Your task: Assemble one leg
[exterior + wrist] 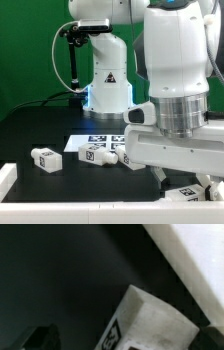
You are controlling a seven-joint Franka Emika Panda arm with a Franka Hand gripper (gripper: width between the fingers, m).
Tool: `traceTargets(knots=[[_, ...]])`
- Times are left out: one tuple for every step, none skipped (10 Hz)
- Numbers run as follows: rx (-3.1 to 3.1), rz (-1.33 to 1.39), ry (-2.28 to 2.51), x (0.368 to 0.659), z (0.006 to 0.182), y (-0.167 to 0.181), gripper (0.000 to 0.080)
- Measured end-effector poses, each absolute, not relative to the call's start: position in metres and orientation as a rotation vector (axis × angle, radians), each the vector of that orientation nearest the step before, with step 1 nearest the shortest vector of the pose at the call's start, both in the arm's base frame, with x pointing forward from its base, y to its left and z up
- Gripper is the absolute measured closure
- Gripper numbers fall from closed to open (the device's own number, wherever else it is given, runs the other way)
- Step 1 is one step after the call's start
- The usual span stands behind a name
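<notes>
The tagged leg (184, 193) (150, 328) has my gripper's fingers reaching down around it, beside the white edge. My gripper needs to close now. Closing now would hold the leg.
In the wrist view a white furniture part (155, 322) with a black marker tag on its side lies between the fingers of my gripper (125, 339). One dark finger (44, 336) stands apart from it, and the other finger (208, 335) is close against it. The jaws stand open. In the exterior view the arm's hand (170, 145) hangs low over the table at the right, above a tagged white part (185, 190); the fingers show below the hand. Two short white legs (45, 158) (97, 156) lie on the black table.
The marker board (105, 141) lies behind the legs. Another tagged white part (131, 158) lies beside the hand. A white rim (8, 180) borders the table at the exterior view's left. A wide white edge (190, 255) crosses the wrist view.
</notes>
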State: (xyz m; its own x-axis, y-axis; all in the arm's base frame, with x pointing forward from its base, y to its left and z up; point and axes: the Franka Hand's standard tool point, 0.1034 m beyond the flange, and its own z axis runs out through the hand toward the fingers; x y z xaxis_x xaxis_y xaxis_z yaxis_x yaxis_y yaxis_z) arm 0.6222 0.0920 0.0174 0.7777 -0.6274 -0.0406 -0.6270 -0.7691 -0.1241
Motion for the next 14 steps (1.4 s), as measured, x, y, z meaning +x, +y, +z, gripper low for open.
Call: traceTargets(knots=[[-2.839, -0.009, 1.003, 0.622, 0.016, 0.092, 0.0151], [-2.838, -0.022, 1.002, 0.623, 0.014, 0.092, 0.0171], [-2.838, -0.022, 1.0, 0.623, 0.015, 0.092, 0.03], [-2.838, -0.021, 1.0, 0.623, 0.015, 0.092, 0.03], [-2.84, 0.005, 1.006, 0.618, 0.013, 0.093, 0.0466], [-2.842, 0.013, 1.006, 0.617, 0.013, 0.093, 0.049], [-2.844, 0.022, 1.007, 0.615, 0.012, 0.093, 0.0504], [-2.845, 0.023, 1.006, 0.615, 0.012, 0.093, 0.0504], [-2.845, 0.024, 1.009, 0.613, 0.012, 0.09, 0.051], [-2.848, 0.037, 1.033, 0.602, 0.016, 0.07, 0.051], [-2.869, 0.041, 1.017, 0.591, 0.019, 0.046, 0.0512], [-2.896, 0.032, 0.972, 0.588, 0.023, 0.025, 0.0512], [-2.918, 0.009, 0.945, 0.588, 0.029, 0.002, 0.0512], [-2.943, -0.017, 0.919, 0.589, 0.035, -0.023, 0.0512]])
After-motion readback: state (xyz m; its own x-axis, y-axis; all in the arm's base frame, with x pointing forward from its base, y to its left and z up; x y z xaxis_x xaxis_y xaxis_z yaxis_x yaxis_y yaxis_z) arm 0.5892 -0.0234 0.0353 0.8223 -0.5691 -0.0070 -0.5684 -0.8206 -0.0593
